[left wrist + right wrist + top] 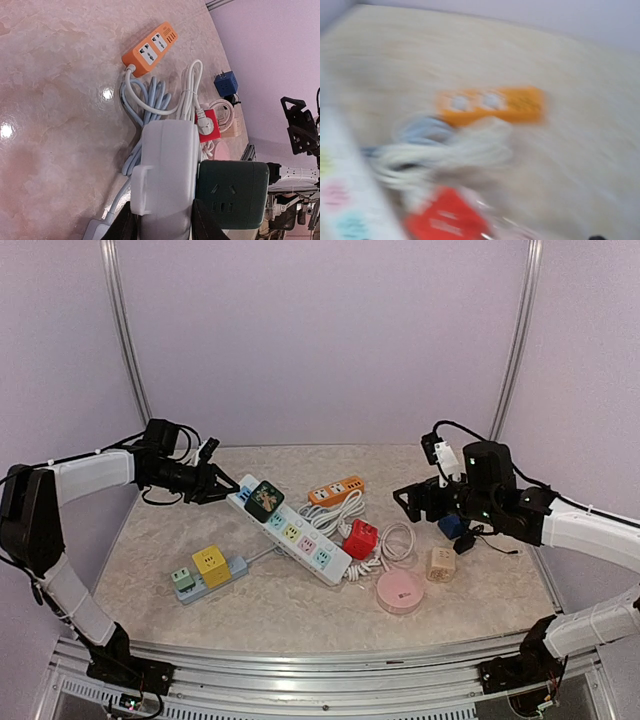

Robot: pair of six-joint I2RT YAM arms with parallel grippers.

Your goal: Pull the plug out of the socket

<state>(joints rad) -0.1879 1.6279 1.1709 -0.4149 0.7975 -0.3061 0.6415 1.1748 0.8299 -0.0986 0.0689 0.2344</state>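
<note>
The green plug point(264, 500) needs to come off the socket, so my right gripper should next grab it by its exposed sides and pull.
A long white socket strip point(300, 535) with pastel outlets is held slanted above the middle of the table. A dark green cube plug point(264, 500) sits in it near its far left end. My left gripper point(222, 485) is shut on that end of the strip. In the left wrist view the strip point(167, 160) fills the space between my dark fingers point(122, 225), and the green plug point(232, 192) stands just to its right. My right gripper point(410, 502) hangs open above the table's right side, apart from the plug. Its own view is blurred and shows no fingers.
An orange strip point(336, 490) lies behind the white one, with a red cube point(360, 538) and coiled white cable point(395, 540) to its right. Around them lie a pink disc point(400, 590), a beige cube point(441, 563), a blue cube point(450, 526), and a yellow cube point(211, 565) on a small strip.
</note>
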